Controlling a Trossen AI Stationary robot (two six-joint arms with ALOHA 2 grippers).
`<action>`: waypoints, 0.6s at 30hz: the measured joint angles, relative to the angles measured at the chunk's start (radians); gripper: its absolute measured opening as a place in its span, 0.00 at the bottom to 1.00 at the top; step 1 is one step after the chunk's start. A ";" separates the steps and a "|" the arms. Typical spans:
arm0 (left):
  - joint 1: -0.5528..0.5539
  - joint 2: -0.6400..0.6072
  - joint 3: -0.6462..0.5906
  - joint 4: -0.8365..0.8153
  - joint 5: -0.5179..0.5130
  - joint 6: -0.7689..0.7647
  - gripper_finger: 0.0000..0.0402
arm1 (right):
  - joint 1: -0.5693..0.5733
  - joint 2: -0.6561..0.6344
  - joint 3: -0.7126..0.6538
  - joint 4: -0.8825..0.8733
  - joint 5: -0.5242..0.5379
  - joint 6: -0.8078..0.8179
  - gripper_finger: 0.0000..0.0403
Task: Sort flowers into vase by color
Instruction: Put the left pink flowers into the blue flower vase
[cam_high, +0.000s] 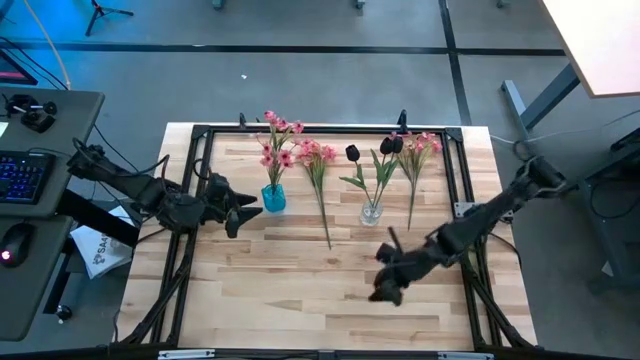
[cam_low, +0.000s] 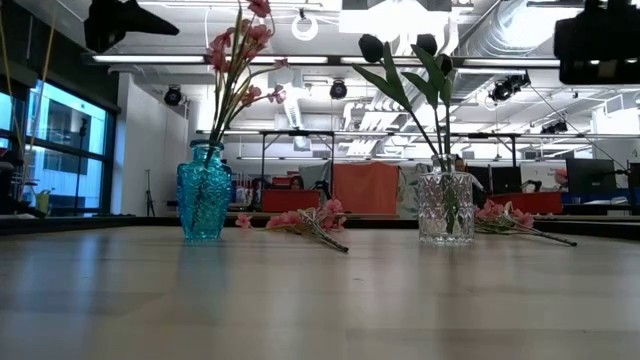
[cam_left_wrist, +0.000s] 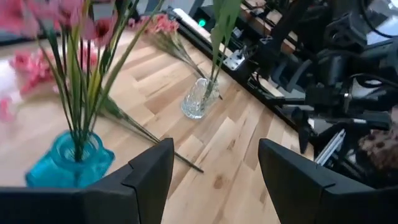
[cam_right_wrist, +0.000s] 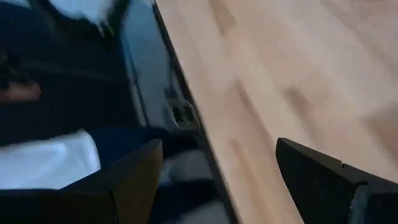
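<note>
I will next grab the lower green stems of the pink spray between the vases with my right gripper, to sort it into the blue vase (cam_high: 273, 197).
A blue vase (cam_high: 273, 197) (cam_low: 205, 205) (cam_left_wrist: 68, 163) holds a spray of pink blossoms. A clear glass vase (cam_high: 371, 211) (cam_low: 445, 208) (cam_left_wrist: 200, 98) holds near-black tulips (cam_high: 352, 153) with green leaves. Two more pink sprays lie flat on the table: one (cam_high: 320, 185) (cam_low: 310, 222) between the vases, one (cam_high: 415, 165) (cam_low: 515, 220) to the right of the clear vase. My left gripper (cam_high: 248, 210) (cam_left_wrist: 214, 180) is open, just left of the blue vase. My right gripper (cam_high: 378, 275) (cam_right_wrist: 217, 186) is open above bare wood near the table's near right part.
A black metal frame (cam_high: 330, 129) runs around the tabletop. Bare wood (cam_high: 300, 290) spreads across the near half of the table. A desk with a keyboard (cam_high: 20, 175) stands off the table's left side.
</note>
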 joint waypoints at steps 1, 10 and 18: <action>0.002 -0.012 0.000 -0.001 0.001 0.034 0.55 | 0.005 0.044 0.022 0.023 0.029 0.020 0.77; 0.003 -0.160 0.000 -0.001 0.081 0.287 0.55 | -0.083 0.451 0.482 -0.412 0.189 -0.008 0.77; 0.003 -0.238 0.000 -0.002 0.106 0.330 0.55 | -0.212 0.644 0.737 -0.646 0.355 0.049 0.77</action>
